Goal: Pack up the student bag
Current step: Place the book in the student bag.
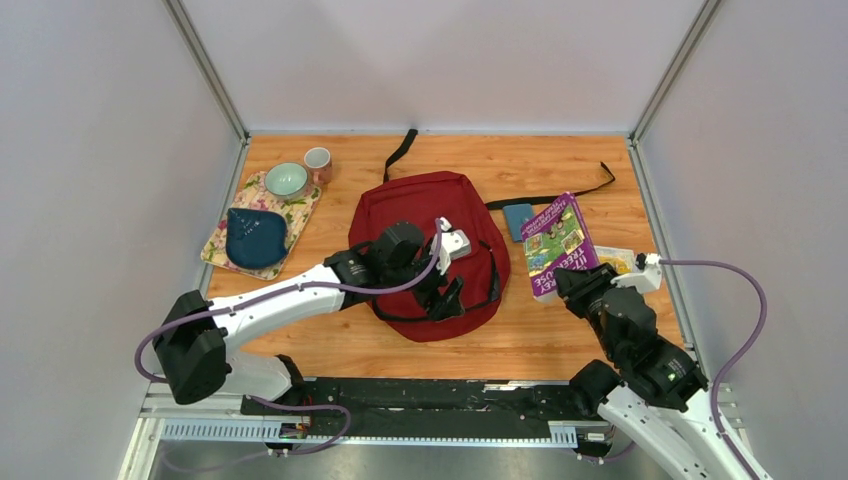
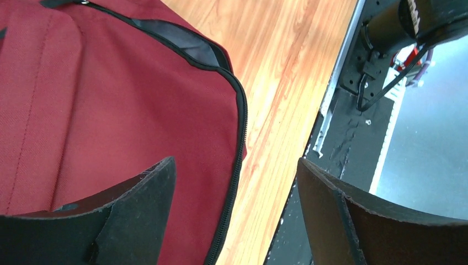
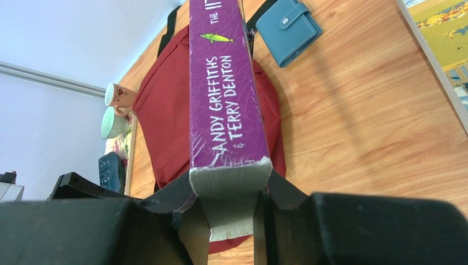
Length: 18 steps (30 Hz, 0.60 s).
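Note:
My left gripper grabs the bag by its black zipper edge next, which leaves the bag's opening free to take the purple book.
The student bag is a dark red backpack lying flat mid-table, its black straps trailing toward the back. My left gripper hovers over the bag's near edge, open, with nothing between its fingers. In the left wrist view the bag and its black zipper fill the left side, and that gripper spans the bag's edge and bare wood. My right gripper is shut on the near end of a thick purple book, right of the bag. The right wrist view shows the book spine-up, clamped in the gripper.
A small teal wallet lies between bag and book. A floral mat at back left carries a dark blue dish and a green bowl; a mug stands beside it. A thick yellowish book lies by the right wall.

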### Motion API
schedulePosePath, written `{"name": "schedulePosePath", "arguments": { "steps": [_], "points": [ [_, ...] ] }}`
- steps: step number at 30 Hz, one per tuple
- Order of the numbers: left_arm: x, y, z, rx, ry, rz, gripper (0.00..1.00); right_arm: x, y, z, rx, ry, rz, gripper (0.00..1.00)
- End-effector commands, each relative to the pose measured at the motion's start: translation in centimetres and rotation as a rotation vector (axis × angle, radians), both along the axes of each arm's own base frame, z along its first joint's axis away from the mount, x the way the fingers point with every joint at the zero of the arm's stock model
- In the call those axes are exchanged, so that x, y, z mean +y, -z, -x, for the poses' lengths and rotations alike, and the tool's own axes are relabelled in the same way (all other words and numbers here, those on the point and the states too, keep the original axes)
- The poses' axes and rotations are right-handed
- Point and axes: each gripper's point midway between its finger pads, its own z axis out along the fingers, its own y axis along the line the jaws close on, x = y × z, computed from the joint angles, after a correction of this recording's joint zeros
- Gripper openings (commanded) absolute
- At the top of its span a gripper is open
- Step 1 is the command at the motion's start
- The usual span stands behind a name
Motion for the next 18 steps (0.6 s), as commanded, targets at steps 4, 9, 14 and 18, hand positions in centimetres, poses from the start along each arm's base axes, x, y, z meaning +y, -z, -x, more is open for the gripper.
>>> {"name": "schedulePosePath", "arguments": {
  "steps": [4, 9, 14, 18],
  "points": [
    [-0.3, 1.2, 1.6, 0.049, 0.108, -0.044, 0.79, 1.1, -2.7, -0.9, -0.080, -0.014, -0.083, 0.00],
    [-0.2, 2.6, 1.9, 0.085, 0.108, -0.092, 0.73, 1.5, -2.4, -1.1, -0.067, -0.028, -0.076, 0.00],
    [-0.2, 3.5, 1.3, 0.074, 0.089, -0.129, 0.65, 1.6, -2.4, -1.2, -0.064, -0.026, -0.072, 0.00],
    [-0.3, 3.6, 0.9, 0.063, 0.079, -0.138, 0.53, 1.6, -2.3, -1.2, -0.058, -0.028, -0.068, 0.00]
  ]
}}
